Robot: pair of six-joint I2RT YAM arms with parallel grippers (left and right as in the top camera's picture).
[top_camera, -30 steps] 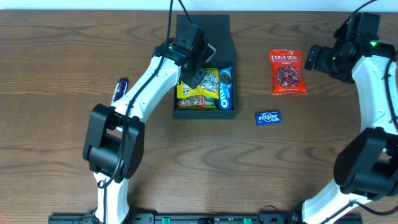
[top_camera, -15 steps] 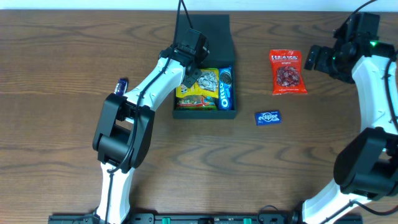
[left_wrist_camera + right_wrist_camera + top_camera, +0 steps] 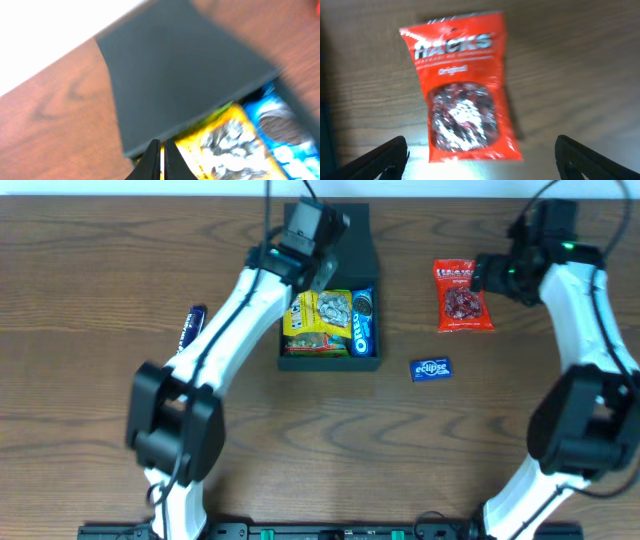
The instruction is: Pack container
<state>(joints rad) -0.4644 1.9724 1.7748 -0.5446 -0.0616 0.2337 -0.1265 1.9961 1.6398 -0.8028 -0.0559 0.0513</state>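
My right gripper grabs the red Hacks packet across its clear middle (image 3: 463,302) next, fingers along both long sides of the packet, to lay it face-up into the container (image 3: 330,364).
The container (image 3: 330,364) is a dark box in the middle of the overhead view, its flap lid (image 3: 355,235) open toward the back. It holds a yellow snack packet (image 3: 318,320) and a blue Oreo packet (image 3: 362,328). My left gripper (image 3: 320,270) is shut and empty, held over the line where lid meets box. The left wrist view shows its fingers (image 3: 160,155) pressed together over the lid (image 3: 180,75) and the yellow packet (image 3: 235,140). My right gripper (image 3: 488,275) is wide open at the right edge of a red Hacks packet (image 3: 463,295). In the right wrist view the packet (image 3: 462,95) lies flat between its fingers (image 3: 480,157).
A small blue Eclipse gum pack (image 3: 431,368) lies on the wooden table right of the container's front corner. A dark blue wrapped bar (image 3: 192,326) lies left of the container, beside my left arm. The table's far edge runs just behind the lid.
My left gripper has pulled back from over the yellow packet toward the lid. My right gripper has moved left, closer to the red packet.
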